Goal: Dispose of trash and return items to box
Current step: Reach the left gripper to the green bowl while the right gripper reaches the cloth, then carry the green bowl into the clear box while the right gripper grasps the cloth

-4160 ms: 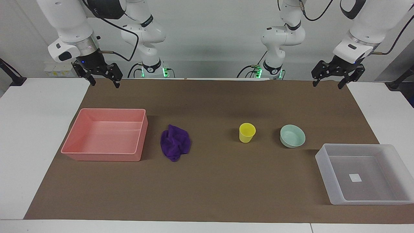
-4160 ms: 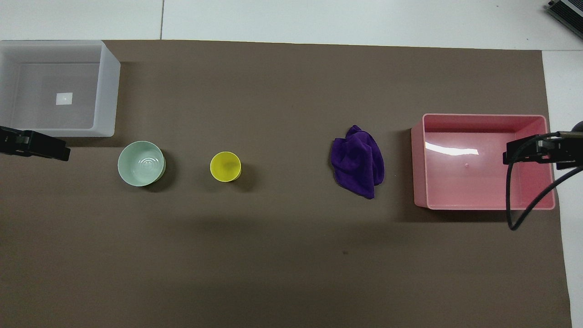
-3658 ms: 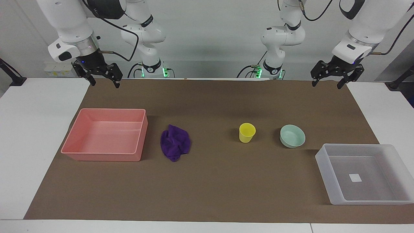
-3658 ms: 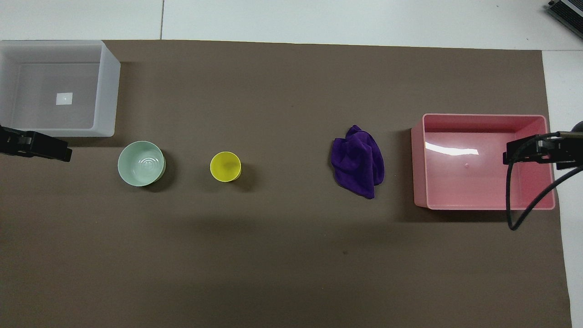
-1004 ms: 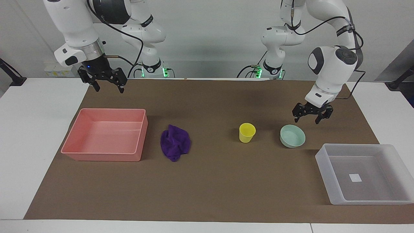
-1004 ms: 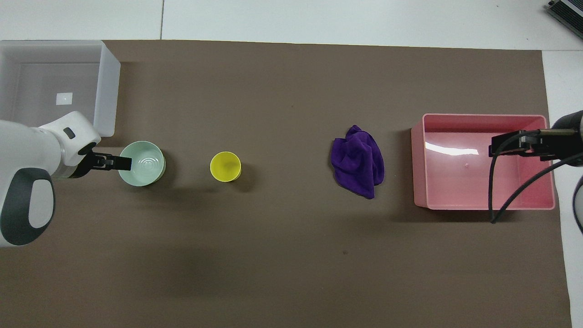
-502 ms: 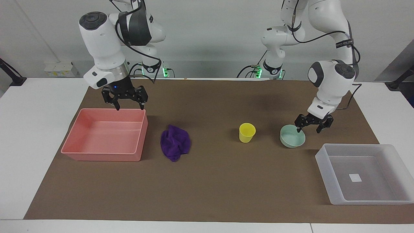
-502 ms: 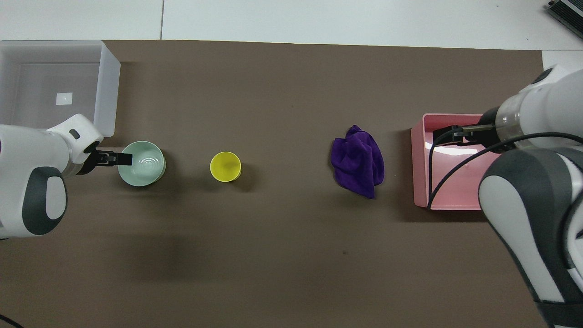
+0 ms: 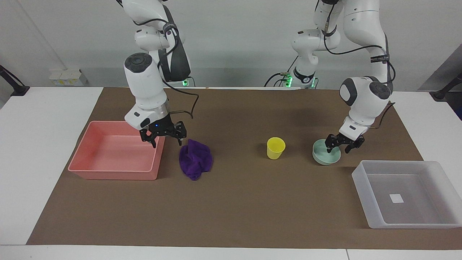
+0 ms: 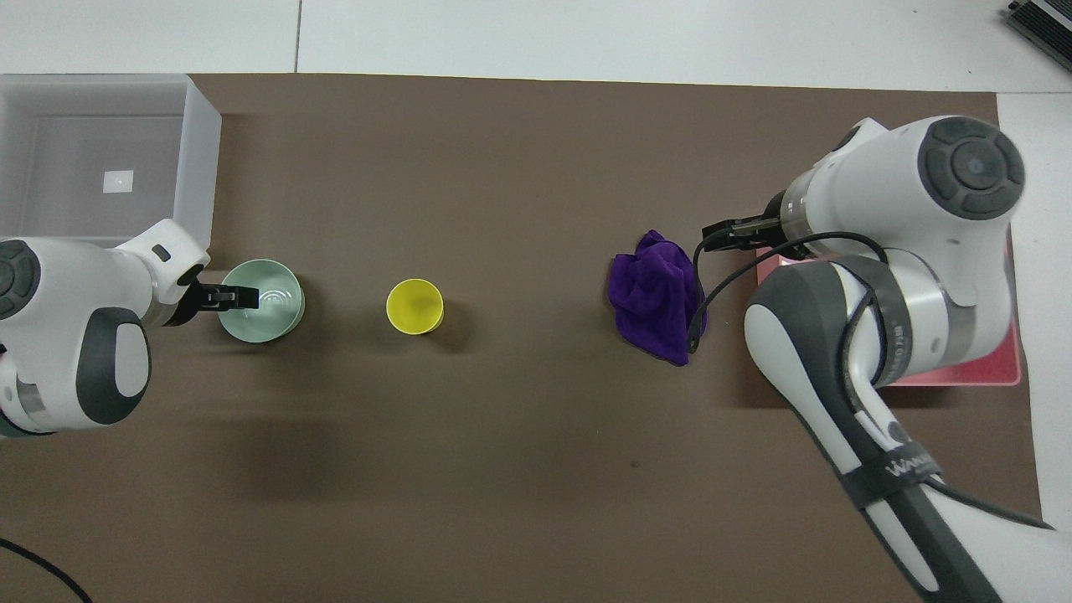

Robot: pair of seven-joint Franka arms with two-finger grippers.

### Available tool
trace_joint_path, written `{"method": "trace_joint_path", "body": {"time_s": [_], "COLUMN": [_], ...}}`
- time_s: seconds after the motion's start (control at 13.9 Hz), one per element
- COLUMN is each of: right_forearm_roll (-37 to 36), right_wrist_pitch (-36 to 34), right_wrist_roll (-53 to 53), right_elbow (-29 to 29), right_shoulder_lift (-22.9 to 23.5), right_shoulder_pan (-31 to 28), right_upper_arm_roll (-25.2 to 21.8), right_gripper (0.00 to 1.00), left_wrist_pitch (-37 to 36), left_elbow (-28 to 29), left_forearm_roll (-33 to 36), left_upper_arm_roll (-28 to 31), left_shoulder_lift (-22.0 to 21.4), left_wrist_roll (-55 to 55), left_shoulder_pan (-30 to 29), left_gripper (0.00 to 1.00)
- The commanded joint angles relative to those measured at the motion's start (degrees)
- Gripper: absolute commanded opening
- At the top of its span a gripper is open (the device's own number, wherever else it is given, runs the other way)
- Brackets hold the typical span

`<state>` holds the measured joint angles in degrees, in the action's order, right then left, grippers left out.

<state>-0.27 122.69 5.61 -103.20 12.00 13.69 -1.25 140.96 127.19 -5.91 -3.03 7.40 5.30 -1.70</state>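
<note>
My left gripper picks up the bowl by its thin rim next, since the bowl's round body spreads wider than the fingers open.
The mint-green bowl [image 9: 324,156] [image 10: 275,311] and the yellow cup [image 9: 275,147] [image 10: 414,306] stand side by side on the brown mat. My left gripper [image 9: 338,148] [image 10: 234,295] is down at the bowl's rim, at the side toward the box. It is open, one fingertip inside the bowl and one outside. The frosted box [image 9: 361,180] [image 10: 198,167] holds only its white label. The trash, a crumpled purple cloth [image 9: 195,159] [image 10: 657,293], lies beside the pink tray. My right gripper [image 9: 166,141] [image 10: 722,234] hangs open over the tray's edge next to the cloth, holding nothing.
The pink tray [image 9: 115,174] [image 10: 1012,335] sits at the right arm's end of the mat with nothing in it. In the overhead view the right arm covers most of it. Bare mat stretches between the cup and the cloth.
My left gripper has sunk onto the bowl's rim and its fingers have drawn a little closer. The right arm has swung down across the pink tray toward the purple cloth.
</note>
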Motion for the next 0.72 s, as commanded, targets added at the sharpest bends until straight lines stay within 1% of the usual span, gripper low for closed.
{"method": "trace_joint_path", "body": {"time_s": [0.0,0.07,0.22,0.29,0.36,0.57,0.65], "right_forearm_roll": [1.07,1.07,1.07,1.07,0.98,0.98,0.98], "right_wrist_pitch": [3.69,5.26,10.61,12.9,13.71,17.4,17.58], "right_wrist_roll": [0.36,-0.25,-0.34,-0.34,-0.52,-1.66,-2.09], "right_elbow": [-1.47,-2.69,-6.21,-7.09,-7.45,-8.42,-8.51], "right_shoulder_lift": [2.41,2.68,3.73,4.61,5.31,7.6,7.86], "right_shoulder_pan": [1.68,2.56,3.96,4.85,4.94,5.38,5.38], "right_upper_arm_roll": [0.02,0.02,0.02,0.02,0.02,-0.06,-0.06], "right_gripper": [1.0,1.0,1.0,1.0,1.0,1.0,0.93], "left_wrist_pitch": [1.69,1.6,0.99,0.81,-0.5,-8.31,-9.99], "left_elbow": [1.3,1.3,0.69,-0.09,-1.67,-10.79,-13.7], "left_forearm_roll": [-2.17,-2.18,-2.18,-2.18,-2.18,-2.18,-2.18], "left_upper_arm_roll": [-0.31,-0.31,-0.31,-0.31,-0.31,-0.13,-0.05], "left_shoulder_lift": [-0.64,-0.64,-0.64,-0.72,-0.81,-0.73,-0.29], "left_wrist_roll": [-0.11,-0.11,-0.02,-0.02,0.06,0.06,0.06], "left_shoulder_pan": [-0.32,-0.32,-0.14,-0.32,-0.4,-0.58,-0.93], "left_gripper": [0.0,0.0,0.0,0.0,0.0,0.0,0.0]}}
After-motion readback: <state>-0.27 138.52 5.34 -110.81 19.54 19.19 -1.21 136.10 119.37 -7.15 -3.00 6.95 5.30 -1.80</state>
